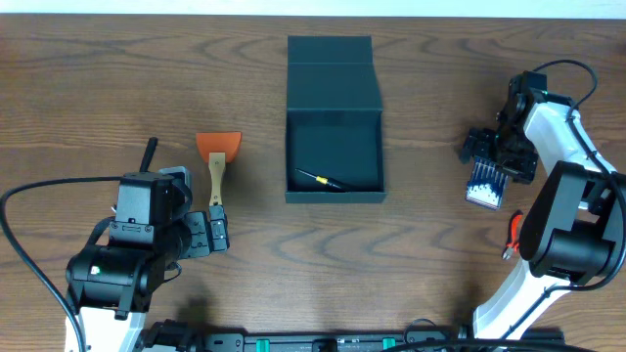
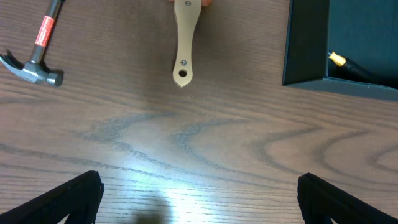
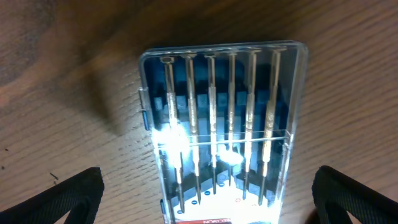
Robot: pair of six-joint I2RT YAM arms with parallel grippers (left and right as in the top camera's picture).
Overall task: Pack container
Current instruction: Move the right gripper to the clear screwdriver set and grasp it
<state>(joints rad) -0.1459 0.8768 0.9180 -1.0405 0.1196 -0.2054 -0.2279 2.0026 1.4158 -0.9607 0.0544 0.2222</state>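
The robot's right gripper needs to go lower before it closes on the clear case (image 1: 486, 184) (image 3: 220, 152), because the case is between the fingers but below them.
The container (image 1: 333, 147) stands mid-table, a dark box with its lid flapped open to the back. Inside it lies a thin black tool with a yellow tip (image 1: 323, 180). My left gripper (image 1: 208, 233) is open over bare wood (image 2: 202, 205), just short of the wooden handle of an orange scraper (image 1: 217, 156) (image 2: 182, 43). The container's wall (image 2: 305, 43) shows to its right. My right gripper (image 1: 492, 164) is open (image 3: 208, 199), its fingers either side of the near end of a clear case of screwdrivers (image 1: 486, 186) (image 3: 217, 130) that lies flat on the table.
A small hammer (image 2: 37, 53) lies left of the scraper; from above only its dark handle (image 1: 149, 154) shows beside the left arm. Something red (image 1: 513, 230) peeks out from under the right arm. The table's far edge runs along the top.
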